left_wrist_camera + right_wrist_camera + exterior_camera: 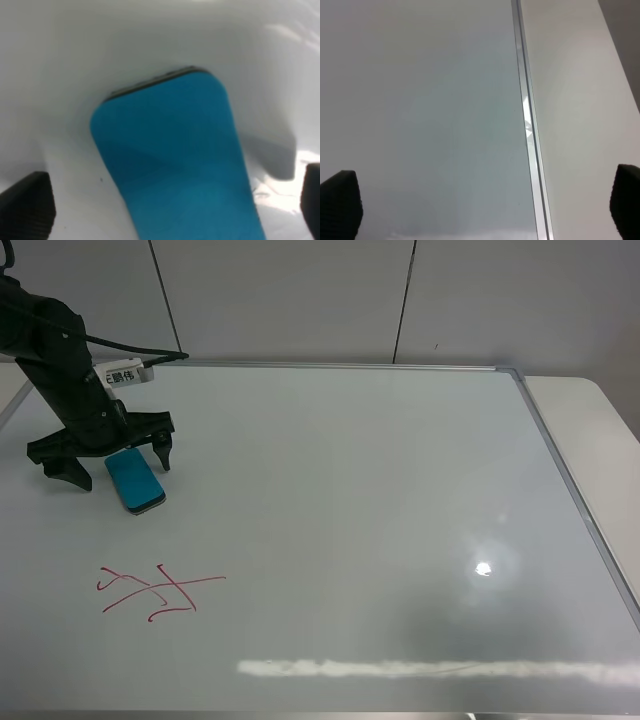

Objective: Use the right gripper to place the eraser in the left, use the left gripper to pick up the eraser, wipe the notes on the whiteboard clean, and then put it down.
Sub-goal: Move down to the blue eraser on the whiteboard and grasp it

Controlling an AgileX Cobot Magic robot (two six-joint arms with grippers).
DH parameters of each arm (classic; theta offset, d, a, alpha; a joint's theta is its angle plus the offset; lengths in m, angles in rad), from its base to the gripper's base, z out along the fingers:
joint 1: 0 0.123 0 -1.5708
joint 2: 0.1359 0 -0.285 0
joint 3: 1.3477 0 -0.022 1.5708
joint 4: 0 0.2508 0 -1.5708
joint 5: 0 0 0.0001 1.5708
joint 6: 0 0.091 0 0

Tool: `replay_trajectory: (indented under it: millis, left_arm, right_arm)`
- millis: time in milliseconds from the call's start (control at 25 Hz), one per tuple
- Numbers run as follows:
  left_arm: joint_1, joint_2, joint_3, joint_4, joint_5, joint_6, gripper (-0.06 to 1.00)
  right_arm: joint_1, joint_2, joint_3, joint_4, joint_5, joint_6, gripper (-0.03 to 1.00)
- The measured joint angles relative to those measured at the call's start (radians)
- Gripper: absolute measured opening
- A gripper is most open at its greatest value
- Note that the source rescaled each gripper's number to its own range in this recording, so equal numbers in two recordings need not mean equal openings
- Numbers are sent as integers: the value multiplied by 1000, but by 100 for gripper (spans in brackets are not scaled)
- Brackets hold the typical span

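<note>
My left gripper should close now, as both its fingers reach down on the long sides of the eraser (136, 481), close to the whiteboard.
The teal-blue eraser (136, 481) lies flat on the whiteboard (350, 490) at the left. My left gripper (114, 465) is open, lowered over the eraser's far end, with one finger on each side. In the left wrist view the eraser (175, 165) fills the space between the two fingertips (27, 205), and the jaws stand apart from it. The red notes (160, 590) are nearer the front, below the eraser. My right gripper (482, 200) is open and empty over the board's right frame edge (527, 125). It is out of the exterior high view.
A white table surface (590, 420) runs beside the board's right edge and also shows in the right wrist view (580, 100). A grey wall (300, 290) stands behind the board. A light glare spot (483, 568) sits on the board's right half.
</note>
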Motion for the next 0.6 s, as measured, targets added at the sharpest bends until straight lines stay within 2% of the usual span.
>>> replay_trajectory:
  millis: [40, 80, 120, 200, 240, 280, 400, 600]
  left_arm:
    - [0, 0, 0, 0, 0, 0, 99]
    - [0, 0, 0, 0, 0, 0, 93]
    - [0, 0, 0, 0, 0, 0, 81]
    - [0, 0, 0, 0, 0, 0, 42]
    - [0, 0, 0, -2, 0, 3, 11]
    - [0, 0, 0, -2, 0, 14, 0]
    - [0, -1, 0, -2, 0, 76, 0]
    - [0, -1, 0, -2, 0, 102, 0]
  right_arm:
    - [0, 0, 0, 0, 0, 0, 100]
    - [0, 0, 0, 0, 0, 0, 100]
    - [0, 0, 0, 0, 0, 0, 100]
    - [0, 0, 0, 0, 0, 0, 100]
    - [0, 0, 0, 0, 0, 0, 100]
    - [0, 0, 0, 0, 0, 0, 100]
    - [0, 0, 0, 0, 0, 0, 100]
    - [0, 0, 0, 0, 0, 0, 100]
